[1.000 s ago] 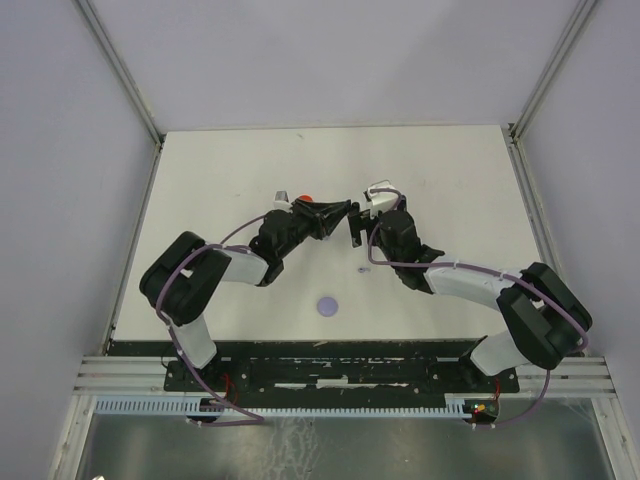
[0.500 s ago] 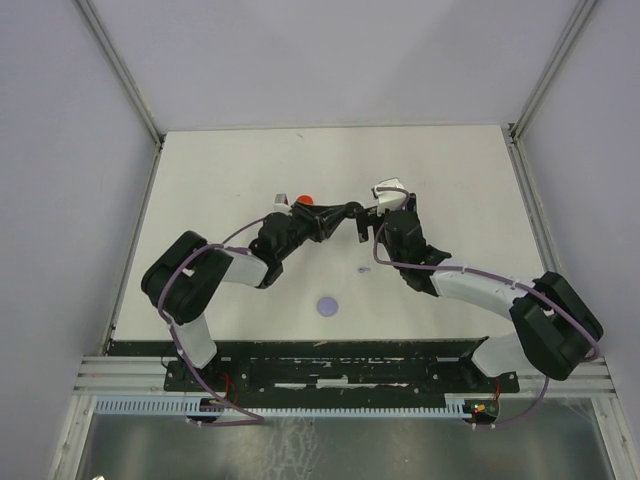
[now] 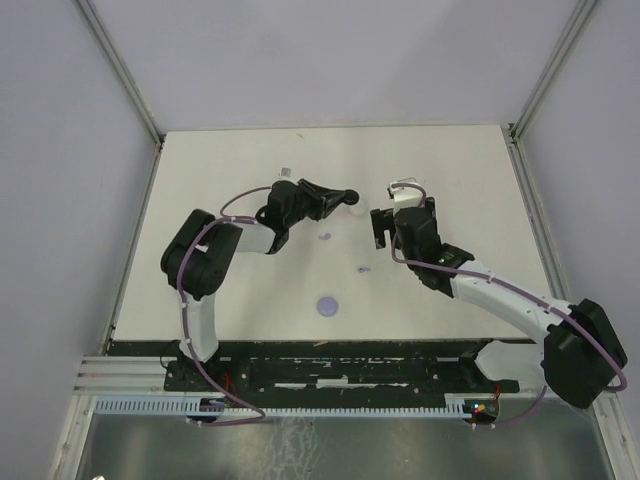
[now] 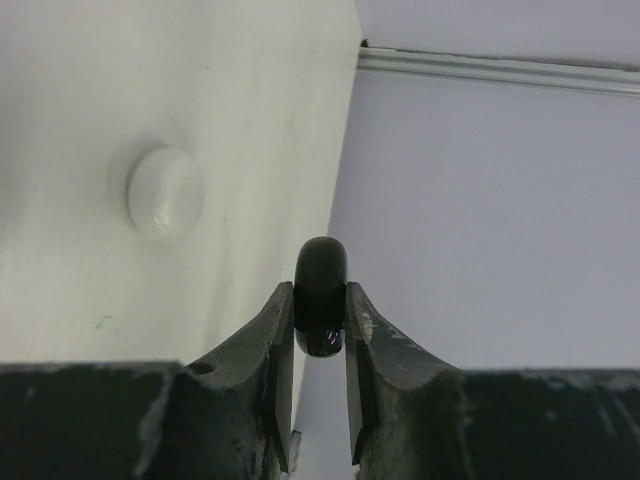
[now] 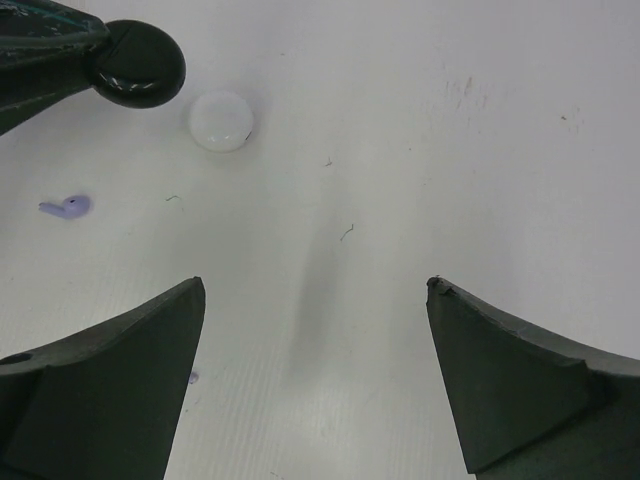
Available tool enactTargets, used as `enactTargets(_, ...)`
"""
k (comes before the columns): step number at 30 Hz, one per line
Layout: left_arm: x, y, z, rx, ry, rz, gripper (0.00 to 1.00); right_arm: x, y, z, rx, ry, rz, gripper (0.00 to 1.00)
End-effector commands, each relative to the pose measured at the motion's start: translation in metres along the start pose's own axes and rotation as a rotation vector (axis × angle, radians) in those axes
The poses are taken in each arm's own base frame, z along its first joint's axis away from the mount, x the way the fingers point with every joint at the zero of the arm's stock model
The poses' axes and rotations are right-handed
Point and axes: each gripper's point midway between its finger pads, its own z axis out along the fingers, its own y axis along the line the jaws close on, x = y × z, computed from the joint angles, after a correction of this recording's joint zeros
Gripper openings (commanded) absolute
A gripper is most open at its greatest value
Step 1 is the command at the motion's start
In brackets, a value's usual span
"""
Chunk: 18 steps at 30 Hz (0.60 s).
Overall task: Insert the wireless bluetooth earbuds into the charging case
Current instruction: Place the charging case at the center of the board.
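The black case is still raised above the table and would drop close by the white disc now, so it is too early for my left gripper to open. I should lower the case about 8 cm and move it about 3 cm to the left first, then let go.
My left gripper is shut on a black round charging case, pinched edge-on between the fingertips; from above it shows at the gripper's tip, raised over the table. A lavender earbud lies on the white table just below it, also in the right wrist view. A second lavender earbud lies nearer the arms. My right gripper stands wide open to the right of the case, nothing between its fingers.
A white round disc rests on the table beside the held black case, seen too in the left wrist view. A lavender round disc lies near the front. Grey walls and metal rails border the table.
The two grippers, tip to tip a second ago, have parted: the right one drew back to the right, the left one swung toward the back with the black case. The red item no longer shows.
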Motion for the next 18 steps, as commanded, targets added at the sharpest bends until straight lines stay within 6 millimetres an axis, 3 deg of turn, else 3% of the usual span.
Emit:
enactTargets(1, -0.009, 0.027, 0.013, -0.106, 0.0, 0.171, 0.03, -0.013, -0.008, -0.011, -0.008, -0.011, 0.024, 1.0)
enactTargets(9, -0.022, 0.056, 0.022, -0.216, -0.024, 0.245, 0.03, 0.0, 0.007, -0.007, -0.093, 0.1, 0.002, 0.95)
enactTargets(18, -0.031, 0.07, 0.022, -0.27, -0.034, 0.283, 0.03, 0.013, 0.029, 0.002, -0.179, 0.189, -0.019, 0.94)
